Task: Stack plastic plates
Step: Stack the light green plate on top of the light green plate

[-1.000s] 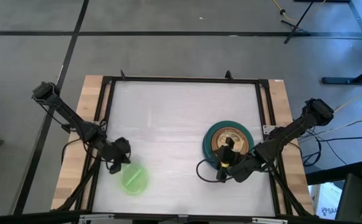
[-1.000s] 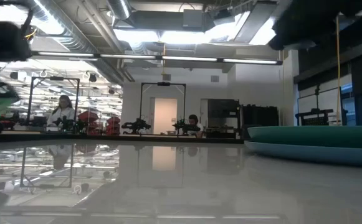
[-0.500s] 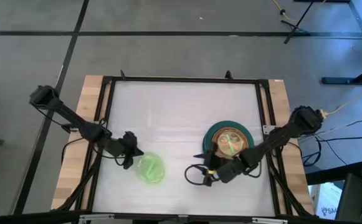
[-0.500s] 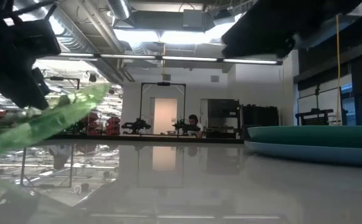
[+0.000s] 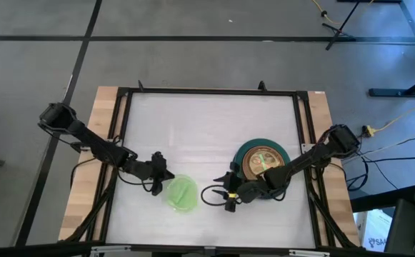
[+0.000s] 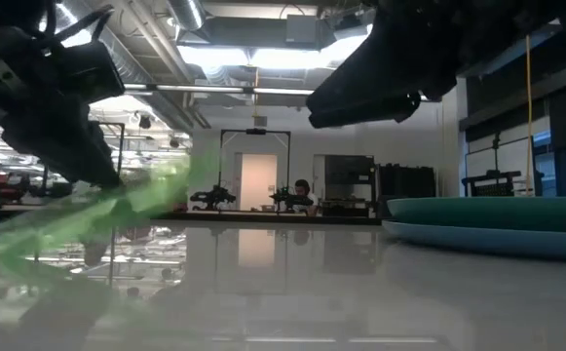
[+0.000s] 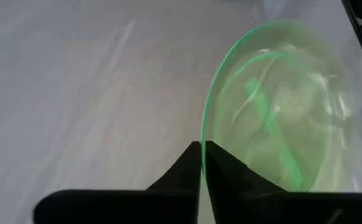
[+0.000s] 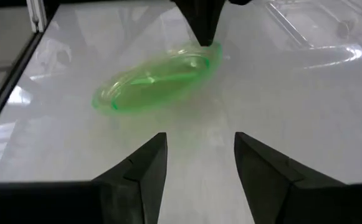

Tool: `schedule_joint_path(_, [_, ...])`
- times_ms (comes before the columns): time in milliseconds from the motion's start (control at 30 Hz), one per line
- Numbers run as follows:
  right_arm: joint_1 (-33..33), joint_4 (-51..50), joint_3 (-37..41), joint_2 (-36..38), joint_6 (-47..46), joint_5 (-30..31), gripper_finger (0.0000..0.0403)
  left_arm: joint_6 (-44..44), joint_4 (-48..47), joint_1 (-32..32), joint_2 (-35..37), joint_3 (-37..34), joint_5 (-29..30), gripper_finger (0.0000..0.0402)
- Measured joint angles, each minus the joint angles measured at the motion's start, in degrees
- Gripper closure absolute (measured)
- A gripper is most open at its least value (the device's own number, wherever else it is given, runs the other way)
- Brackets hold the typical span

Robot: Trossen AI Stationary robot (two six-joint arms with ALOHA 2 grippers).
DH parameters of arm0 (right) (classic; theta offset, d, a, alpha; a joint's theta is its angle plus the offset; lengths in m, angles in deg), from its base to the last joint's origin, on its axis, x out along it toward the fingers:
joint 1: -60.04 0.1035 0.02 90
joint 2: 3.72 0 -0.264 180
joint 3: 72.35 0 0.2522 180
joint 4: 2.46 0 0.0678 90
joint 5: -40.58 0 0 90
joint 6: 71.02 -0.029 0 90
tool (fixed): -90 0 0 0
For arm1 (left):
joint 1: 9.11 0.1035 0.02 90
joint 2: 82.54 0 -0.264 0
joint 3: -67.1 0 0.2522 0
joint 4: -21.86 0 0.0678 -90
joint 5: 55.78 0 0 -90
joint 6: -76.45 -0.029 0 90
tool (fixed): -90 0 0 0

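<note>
My right gripper pinches the lime-green plate by its thin rim (image 5: 195, 193) next, to add the plate to the stack on the tan-orange plate (image 5: 248, 169).
A small translucent lime-green plate (image 5: 181, 193) is near the table's near edge, left of centre. It also shows in the left wrist view (image 7: 280, 106) and in the right wrist view (image 8: 156, 78). My left gripper (image 5: 162, 180) is shut on its rim. My right gripper (image 5: 225, 197) hangs open just right of that plate, with its fingers (image 8: 140, 165) pointing at it and touching nothing. Behind the right gripper is a stack (image 5: 263, 165) of a dark green plate on a blue one, and a tan-orange plate on those. My left gripper pinches the lime-green plate's rim (image 7: 203, 146) between its two fingertips, on the plate's left side. The fingers come from the table's left, slanting down. The plate is tilted, with the held side higher. I cannot tell whether its low rim (image 8: 106, 102) touches the table.
The white tabletop (image 5: 193, 128) has a black frame (image 5: 207, 91) around it and wooden strips along both sides. The stack's edge (image 6: 497, 219) shows at the right of the low view. There is free room on the far half of the table.
My left gripper carried the lime-green plate toward the table's right, and the plate is tilted now. My right gripper moved left, away from the stack and toward that plate, staying open. This uncovered more of the tan-orange plate on top of the stack.
</note>
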Motion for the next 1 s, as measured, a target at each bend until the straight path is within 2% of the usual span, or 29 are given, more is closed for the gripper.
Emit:
schedule_joint_path(133, [0.10,2.61,0.00,0.00,2.95,-1.11,0.0226,0.02,3.17,1.42,-1.21,0.00,-1.91,0.0347])
schedule_joint_path(300, [0.08,6.57,0.00,-0.98,9.60,-5.27,0.0226,-0.54,3.23,2.71,-1.21,0.02,-2.36,0.0288])
schedule_joint_path(433, [0.10,13.56,-0.07,-4.27,16.25,-9.74,0.0226,-1.44,3.12,1.60,-1.21,0.00,-2.11,0.0261])
schedule_joint_path(533, [0.10,15.23,-1.85,-8.00,20.12,-12.25,0.0226,-3.46,5.16,-0.65,-1.18,0.00,-0.02,0.0253])
schedule_joint_path(667, [0.12,12.59,-7.18,-12.61,25.98,-12.47,0.0226,-8.97,12.30,-4.78,-1.07,0.00,3.10,0.0256])
schedule_joint_path(900, [0.05,3.67,-18.09,-19.89,39.85,-11.86,0.0226,-14.92,17.61,-10.55,-1.07,0.02,9.95,0.0270])
schedule_joint_path(1000, [-0.45,-1.28,-21.66,-22.17,42.37,-10.98,0.0226,-15.01,17.92,-11.38,-1.07,0.00,10.40,0.0274])
